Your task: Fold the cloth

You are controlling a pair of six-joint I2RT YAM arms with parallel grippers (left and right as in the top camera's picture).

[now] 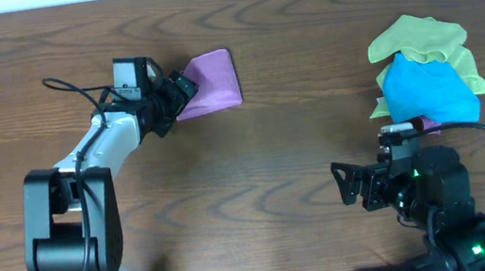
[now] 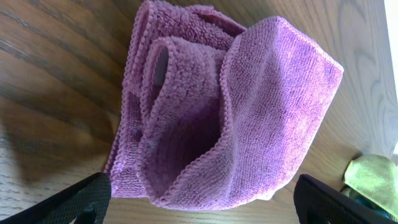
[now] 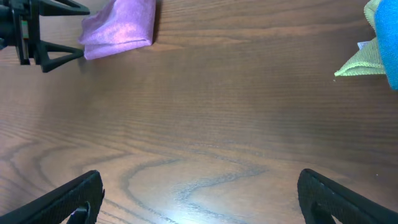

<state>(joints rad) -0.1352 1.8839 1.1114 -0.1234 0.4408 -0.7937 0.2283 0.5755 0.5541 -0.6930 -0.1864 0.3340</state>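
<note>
I should next grab the lilac cloth with my left gripper across its layered edge (image 1: 193, 96) (image 2: 198, 185) and pinch the layers together. Then I can set the cloth aside still folded.
The lilac cloth (image 1: 211, 83) lies folded in a loose bundle on the wooden table, at the back left of centre. It fills the left wrist view (image 2: 249, 118), with layered edges showing, and also shows in the right wrist view (image 3: 121, 28). My left gripper (image 1: 181, 89) is open at the cloth's left edge, its fingers (image 2: 199, 202) spread wide on either side of the cloth, holding nothing. My right gripper (image 1: 352, 185) is open and empty over bare table (image 3: 199, 196) at the front right, far from the cloth.
A bright blue cloth (image 1: 431, 90) lies on a yellow-green cloth (image 1: 419, 39) in a heap at the right, just behind my right arm. The yellow-green cloth's edge shows in the left wrist view (image 2: 373, 177). The wooden table (image 1: 302, 155) stretches between the arms.
</note>
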